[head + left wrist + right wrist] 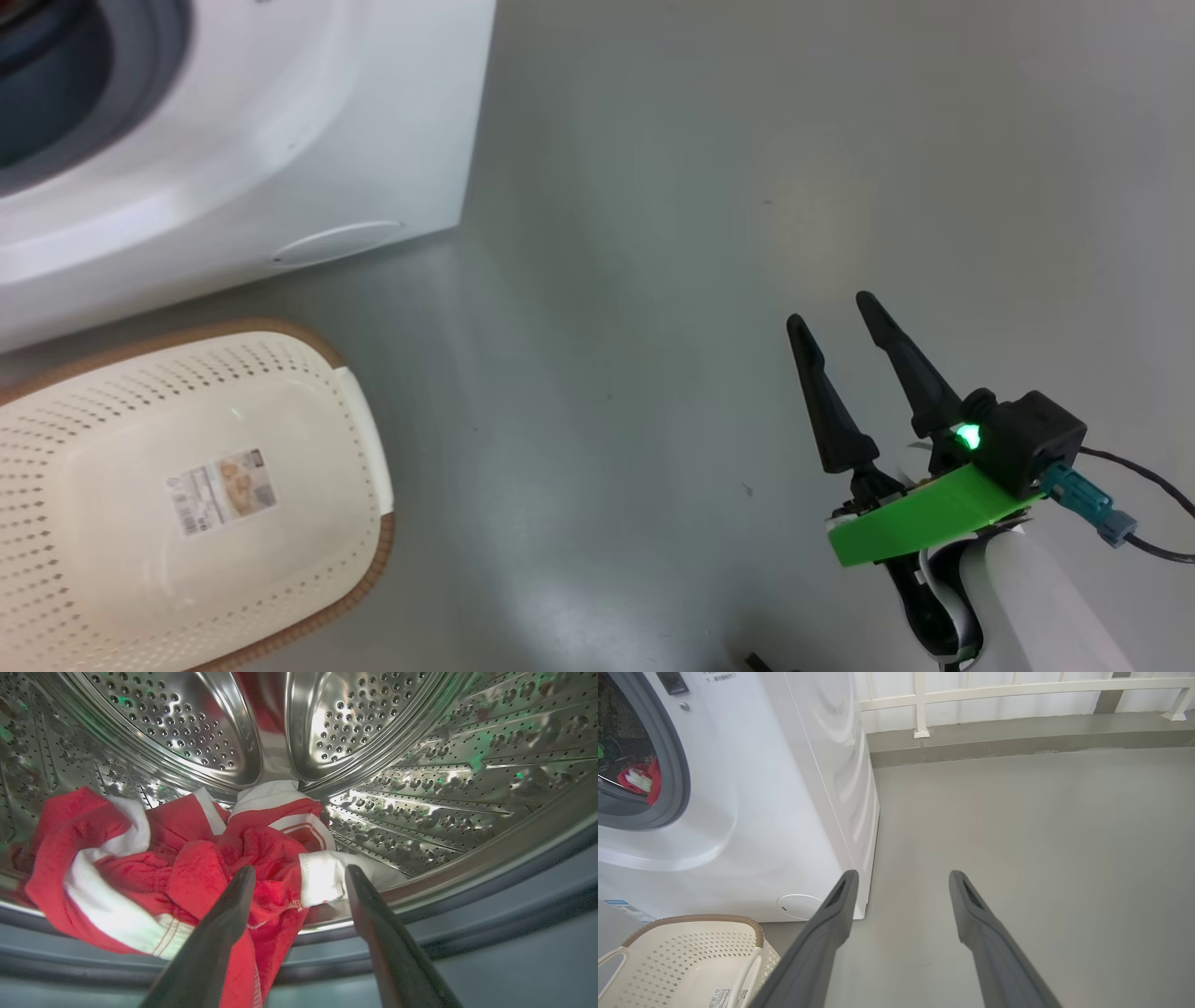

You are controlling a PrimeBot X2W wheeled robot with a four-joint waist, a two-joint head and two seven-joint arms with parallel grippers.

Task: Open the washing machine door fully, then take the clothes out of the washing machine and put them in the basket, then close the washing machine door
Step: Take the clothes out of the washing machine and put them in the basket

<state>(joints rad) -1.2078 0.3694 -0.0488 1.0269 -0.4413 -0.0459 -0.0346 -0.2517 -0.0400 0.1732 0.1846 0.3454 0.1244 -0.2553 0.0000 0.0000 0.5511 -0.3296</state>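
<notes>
I need to grab the clothes (187, 858) next with my left gripper by the bunched fold (281, 884) beside the white cuff, because that fold stands up while the rest sags over the drum's front edge.
The washing machine (280, 140) stands at the upper left of the head view, its opening uncovered; the door is out of view. Red clothes (187, 858) with white trim lie in the steel drum (420, 765) and hang over its front lip. My left gripper (299, 877) is open at the drum mouth, its fingertips right at the clothes, one red fold lying between them. The clothes (640, 779) show through the opening in the right wrist view. The cream basket (187, 485) sits empty on the floor in front of the machine. My right gripper (831, 313) hangs open over bare floor.
Grey floor (700, 233) stretches to the right of the machine. A white railing (1017, 690) on a low kerb runs along the back. The grey rubber ring (514, 891) borders the drum mouth. A small round flap (799, 906) sits low on the machine front.
</notes>
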